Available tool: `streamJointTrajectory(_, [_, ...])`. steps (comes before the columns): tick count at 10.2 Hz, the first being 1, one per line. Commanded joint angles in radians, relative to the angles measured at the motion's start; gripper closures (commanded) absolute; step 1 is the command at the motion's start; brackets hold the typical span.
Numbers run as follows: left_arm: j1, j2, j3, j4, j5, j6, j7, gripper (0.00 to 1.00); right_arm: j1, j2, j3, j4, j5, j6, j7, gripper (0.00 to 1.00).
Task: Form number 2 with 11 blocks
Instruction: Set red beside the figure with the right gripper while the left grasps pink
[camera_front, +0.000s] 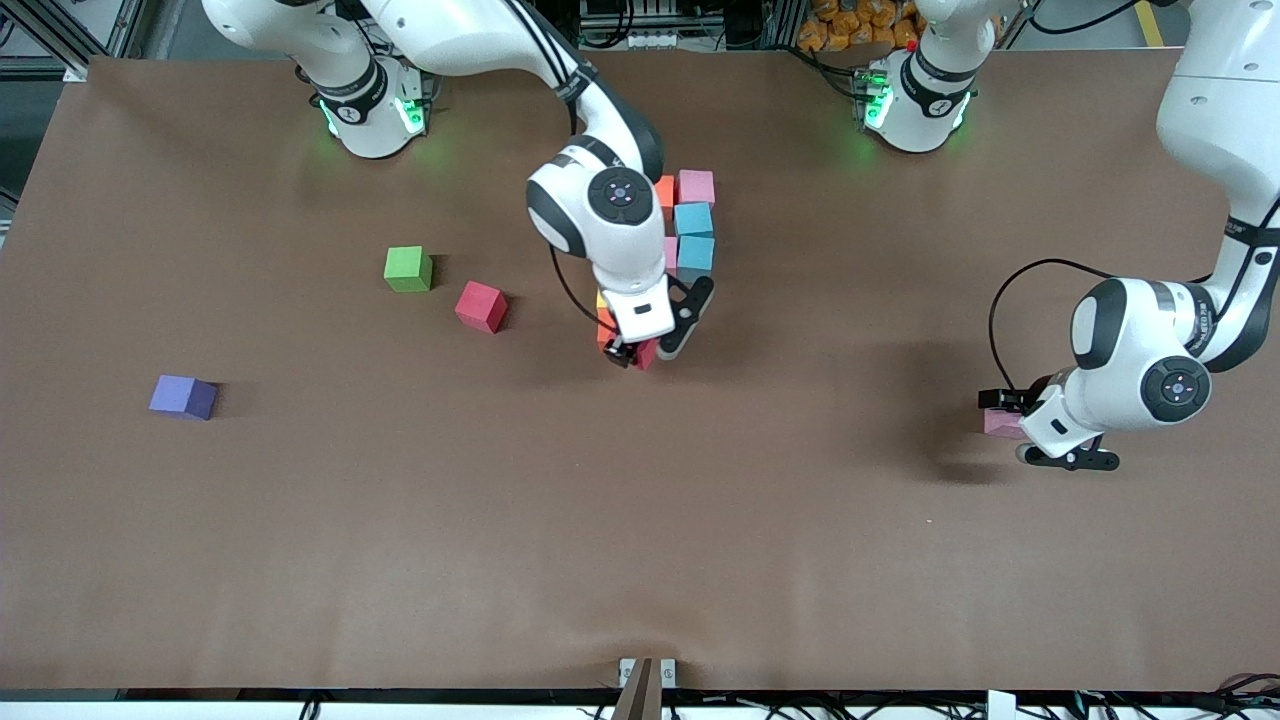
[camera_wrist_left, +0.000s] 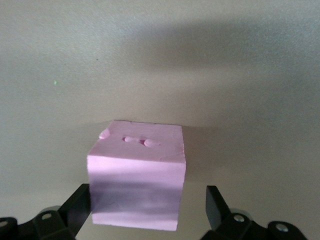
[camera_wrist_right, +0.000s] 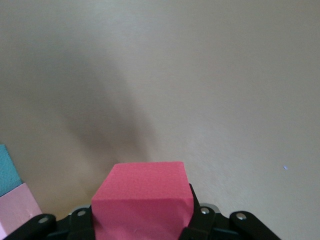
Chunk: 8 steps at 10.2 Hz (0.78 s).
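Observation:
I should next add the pink block to the number 2, with my left gripper grabbing its two opposite sides.
The blocks of the number 2 (camera_front: 693, 220) lie grouped mid-table: orange (camera_front: 665, 190), pink (camera_front: 696, 187), two light blue (camera_front: 696, 252), another pink, yellow (camera_front: 602, 299) and orange (camera_front: 605, 330), partly hidden by the right arm. My right gripper (camera_front: 638, 352) (camera_wrist_right: 142, 217) is shut on a pinkish-red block (camera_front: 647, 353) (camera_wrist_right: 142, 205), low beside that group's end nearer the camera. My left gripper (camera_front: 1003, 412) (camera_wrist_left: 147, 205) stands open around a pink block (camera_front: 1000, 424) (camera_wrist_left: 137, 170) that sits on the table toward the left arm's end. Its fingers (camera_wrist_left: 216, 202) flank the block.
A green cube (camera_front: 408, 268), a red block (camera_front: 481, 306) and a purple block (camera_front: 183, 397) lie loose toward the right arm's end of the brown table (camera_front: 640, 560). A light blue block (camera_wrist_right: 7, 170) and a pink block (camera_wrist_right: 17, 207) show at the right wrist view's edge.

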Motion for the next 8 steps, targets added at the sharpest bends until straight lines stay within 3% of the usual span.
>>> streamJointTrajectory(1, [0.007,0.005,-0.007,-0.002,0.043,0.011,0.001,0.06,0.011,0.024,-0.002,0.045,-0.004,-0.008,-0.111,0.47])
streamJointTrajectory(4, [0.003,0.003,-0.01,0.001,0.137,0.011,0.001,0.16,0.032,0.034,0.01,0.045,0.003,-0.011,-0.246,0.47])
streamJointTrajectory(6, [0.01,-0.006,-0.01,0.0,0.137,0.011,0.003,0.35,0.05,0.048,0.019,0.042,0.003,-0.011,-0.256,0.47])
streamJointTrajectory(8, [0.008,-0.017,-0.013,-0.002,0.137,0.004,0.006,0.62,0.059,0.057,0.028,0.034,0.005,-0.011,-0.256,0.47])
